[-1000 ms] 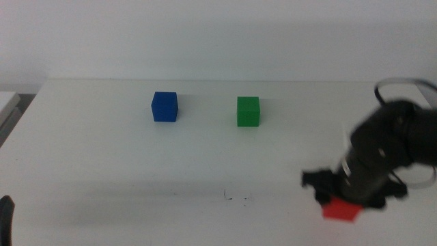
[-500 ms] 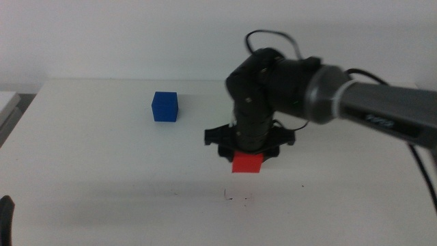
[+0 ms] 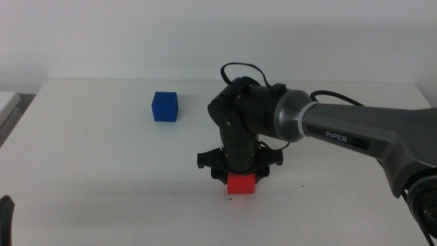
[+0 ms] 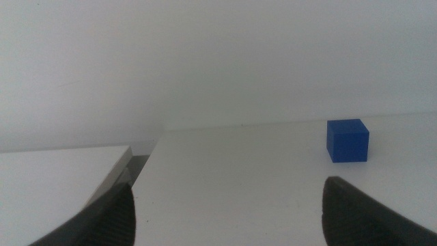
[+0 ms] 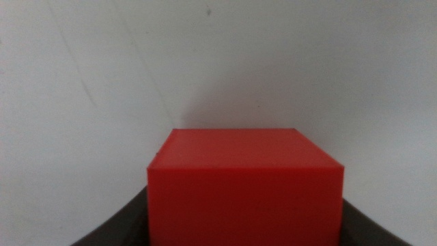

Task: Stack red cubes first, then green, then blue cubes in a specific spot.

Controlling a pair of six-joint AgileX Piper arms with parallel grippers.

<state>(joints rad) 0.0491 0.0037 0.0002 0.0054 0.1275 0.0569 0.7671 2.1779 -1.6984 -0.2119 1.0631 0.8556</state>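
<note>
The red cube's lower edge is at the specked patch and the cube would stand there, so my right gripper needs to open now.
My right gripper (image 3: pixel 240 176) reaches in from the right and is shut on the red cube (image 3: pixel 241 184). It holds the cube at or just above the white tabletop, over the patch with the tiny black specks (image 3: pixel 229 199), which is mostly covered. In the right wrist view the red cube (image 5: pixel 246 184) fills the space between the jaws. The blue cube (image 3: pixel 164 106) stands at the back left and also shows in the left wrist view (image 4: pixel 347 140). The green cube is hidden behind the right arm. My left gripper (image 3: pixel 5 217) waits at the bottom left corner, its jaws wide open (image 4: pixel 229 198).
The right arm's dark wrist and grey forearm (image 3: pixel 341 130) cross the table's middle and right part. A second white surface (image 3: pixel 7 102) adjoins the table's left edge, with a gap between them (image 4: pixel 140 164). A white wall rises behind the table.
The right gripper has carried the red cube from the front right across to the middle, then forward and down onto the speck-marked patch. The arm now covers the green cube. The left arm has not moved.
</note>
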